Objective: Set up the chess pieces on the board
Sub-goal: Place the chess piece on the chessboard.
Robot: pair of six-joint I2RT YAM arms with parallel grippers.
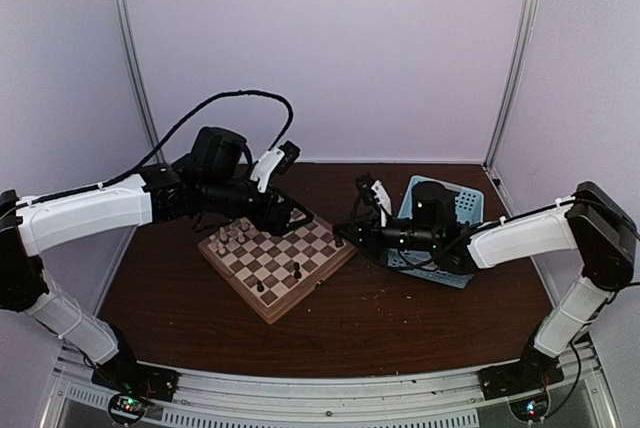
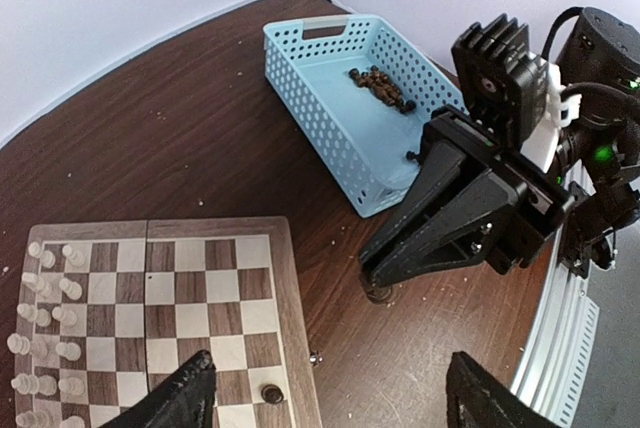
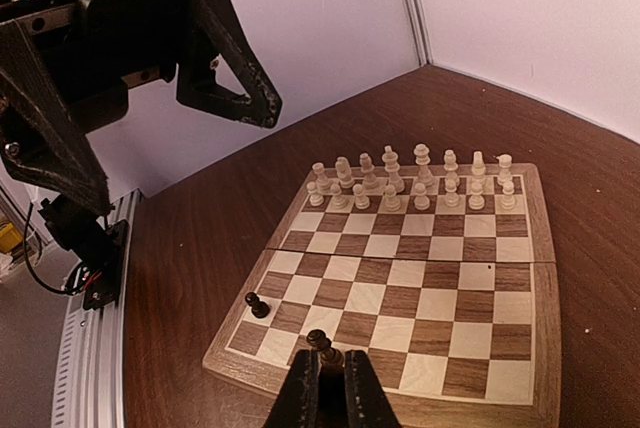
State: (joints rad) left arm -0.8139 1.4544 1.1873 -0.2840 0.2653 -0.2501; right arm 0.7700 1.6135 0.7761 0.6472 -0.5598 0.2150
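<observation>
The dark chess piece hangs at the near edge of the board and would come down short if I opened now, so my right gripper should move it about 7 cm outward toward free squares and lower it about 8 cm before letting go.
The board [image 1: 262,300] lies at the table's middle, turned like a diamond. Cream chess pieces [image 3: 410,183] fill its two far rows in the right wrist view. One dark pawn [image 3: 258,304] stands on a light square near the board's left edge; the left wrist view shows a different dark pawn [image 2: 271,394]. My right gripper [image 3: 325,380] is shut on a dark chess piece [image 3: 323,344], low at the board's near edge. My left gripper [image 2: 335,398] hovers open over the board's corner with nothing between its fingers. The right gripper [image 2: 378,273] points left, nearly level, just beyond it.
A light blue lattice basket [image 2: 300,63] stands on the table right of the board, with several dark pieces [image 2: 383,88] inside. The two arms are close together near the board's right corner [image 1: 310,218]. Pale walls enclose the table.
</observation>
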